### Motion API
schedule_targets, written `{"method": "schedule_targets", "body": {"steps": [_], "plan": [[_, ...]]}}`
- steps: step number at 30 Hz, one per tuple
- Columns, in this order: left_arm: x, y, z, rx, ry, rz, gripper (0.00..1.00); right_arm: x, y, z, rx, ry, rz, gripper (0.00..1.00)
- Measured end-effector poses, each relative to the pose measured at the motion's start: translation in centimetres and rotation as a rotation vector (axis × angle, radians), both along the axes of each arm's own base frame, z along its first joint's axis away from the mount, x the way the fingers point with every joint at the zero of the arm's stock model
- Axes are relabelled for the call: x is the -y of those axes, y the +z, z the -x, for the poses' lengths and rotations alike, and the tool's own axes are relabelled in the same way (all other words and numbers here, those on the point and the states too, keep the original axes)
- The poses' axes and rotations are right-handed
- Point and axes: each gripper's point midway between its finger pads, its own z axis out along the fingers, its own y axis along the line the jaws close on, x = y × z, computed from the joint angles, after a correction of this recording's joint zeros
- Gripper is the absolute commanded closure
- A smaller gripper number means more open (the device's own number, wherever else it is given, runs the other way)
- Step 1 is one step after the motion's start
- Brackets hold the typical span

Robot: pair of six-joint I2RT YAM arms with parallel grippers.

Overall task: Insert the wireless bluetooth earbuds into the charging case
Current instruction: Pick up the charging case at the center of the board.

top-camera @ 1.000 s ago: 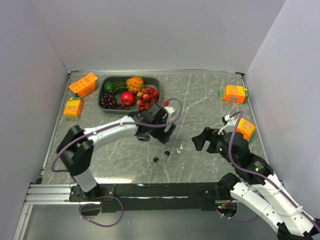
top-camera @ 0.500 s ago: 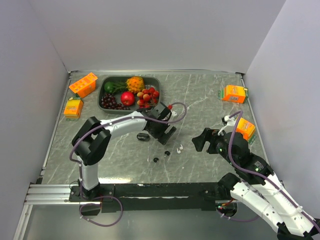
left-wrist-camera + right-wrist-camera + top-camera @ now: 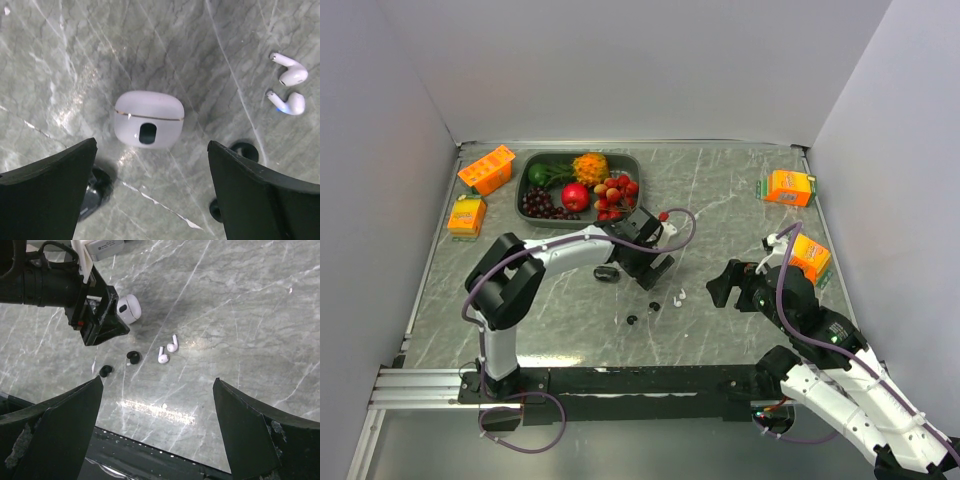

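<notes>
The left gripper grabs the white charging case by the short ends of its body (image 3: 148, 131) next. This leaves the lid free to open for inserting earbuds.
A closed white charging case (image 3: 148, 120) lies on the marble table, just beyond my left gripper (image 3: 151, 156), which is open and empty above it. Two white earbuds (image 3: 289, 88) lie to its right. Two black earbuds (image 3: 244, 150) lie nearer, by my right finger. A black case (image 3: 93, 194) peeks out by my left finger. The top view shows the left gripper (image 3: 646, 262), the black case (image 3: 607, 273), the white earbuds (image 3: 678, 296) and the black earbuds (image 3: 655, 305). My right gripper (image 3: 720, 289) is open and empty, right of the earbuds (image 3: 167, 351).
A dark tray (image 3: 523, 192) of fruit stands at the back left. Orange boxes (image 3: 811, 257) lie at the far left (image 3: 486, 168), the left (image 3: 467, 215), the far right (image 3: 788, 187) and beside my right arm. Walls close in the table.
My left arm's elbow has swung right and its gripper has shifted slightly over the white case. The right arm has barely moved. The earbuds and cases lie as before.
</notes>
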Motion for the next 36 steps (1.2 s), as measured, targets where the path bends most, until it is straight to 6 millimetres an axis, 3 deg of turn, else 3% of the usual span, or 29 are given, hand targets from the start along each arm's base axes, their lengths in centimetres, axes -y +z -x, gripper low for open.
{"method": "schedule_targets", "body": {"steps": [12,22,25,36], "plan": [[-1.0,-2.4,-0.2,0.029,-0.061,-0.067,0.09,0.4,-0.6,0.3,-0.023,-0.005,0.02,0.01],[-0.6,-2.4,-0.8,0.056,-0.082,-0.06,0.17,0.8,-0.4,0.5,-0.026,-0.017,0.032,0.01],[-0.3,-2.3,-0.9,0.064,-0.094,-0.059,0.24,0.9,-0.5,0.5,-0.03,-0.018,0.036,0.01],[1.0,-2.4,-0.6,0.08,-0.127,-0.054,0.7,1.0,-0.6,0.5,-0.031,-0.023,0.041,0.01]]}}
